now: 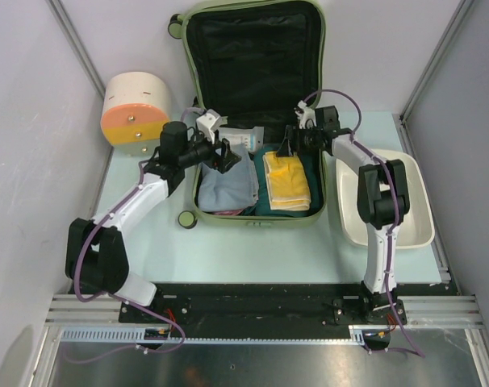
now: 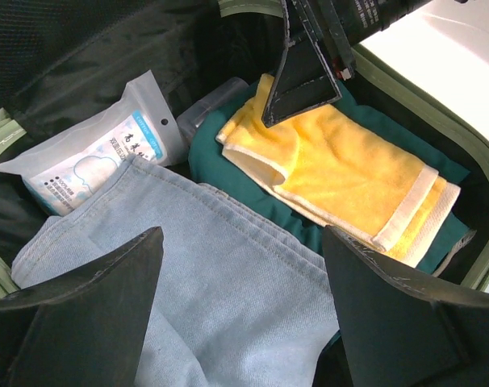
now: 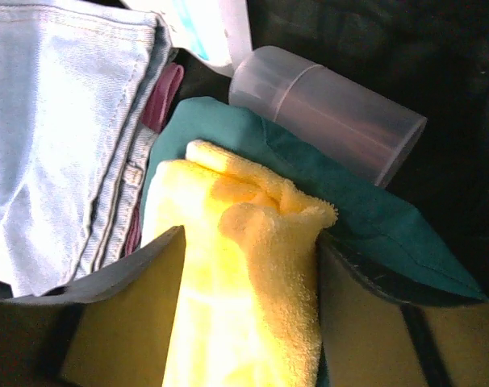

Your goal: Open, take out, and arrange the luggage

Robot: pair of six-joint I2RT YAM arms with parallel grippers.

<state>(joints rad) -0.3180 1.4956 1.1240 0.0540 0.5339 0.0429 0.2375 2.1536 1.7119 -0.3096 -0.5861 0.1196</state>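
Note:
The yellow towel will be held by my right gripper across its bunched end (image 1: 282, 157) (image 3: 256, 238). The rest of the towel will then hang free to lay in the basin.
The pale olive luggage (image 1: 198, 211) lies open, its black-lined lid (image 1: 252, 56) raised at the back. Inside lie a folded light-blue denim cloth (image 1: 227, 184), a yellow towel (image 1: 286, 179) on a teal cloth (image 1: 262, 197), a white packet (image 1: 246, 139) and a clear bottle (image 3: 325, 113). My left gripper (image 1: 227, 153) is open and empty just above the denim cloth (image 2: 228, 298). My right gripper (image 1: 286, 149) is open, its fingers down either side of the yellow towel's (image 3: 244, 306) bunched end; the right finger (image 3: 365, 314) touches the fold.
A white oval basin (image 1: 406, 218) stands right of the luggage, beside the right arm. A cream-and-orange drum container (image 1: 135, 109) stands at the back left. A maroon item (image 3: 164, 97) lies under the denim. Grey walls close in on both sides.

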